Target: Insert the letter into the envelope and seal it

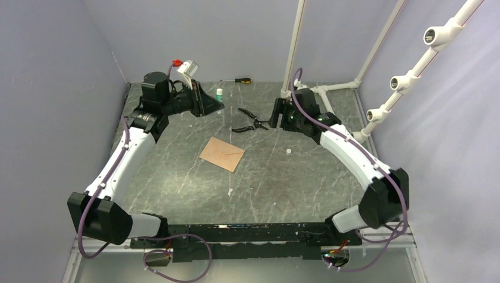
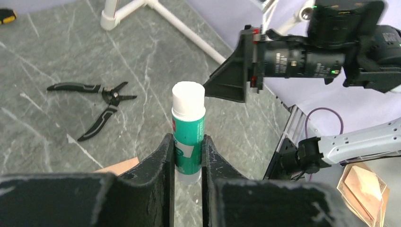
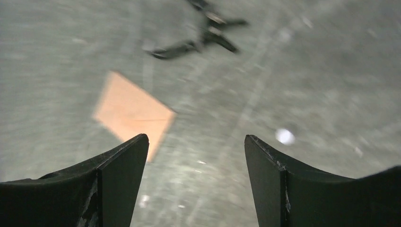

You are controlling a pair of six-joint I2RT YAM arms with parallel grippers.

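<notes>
Next, my right gripper picks up the small white round piece by its round sides, which leaves its end free, to cap the glue stick [image 2: 188,127].
The brown envelope [image 1: 222,153] lies flat on the middle of the table, its flap seams showing. It is blurred in the right wrist view [image 3: 132,111], and one corner [image 2: 118,166] shows in the left wrist view. The letter is hidden. My left gripper [image 1: 215,106] is raised at the back left. It is shut on a green glue stick [image 2: 188,127] with a white top that stands up between the fingers [image 2: 163,161]. My right gripper [image 3: 196,142] hangs open and empty above the table right of the envelope, pointing down.
Black pliers [image 1: 250,121] lie between the two grippers behind the envelope. A screwdriver [image 1: 242,80] lies at the back edge. A small white round piece [image 1: 289,151] lies right of the envelope. White pipe framing [image 1: 330,88] stands at the back right.
</notes>
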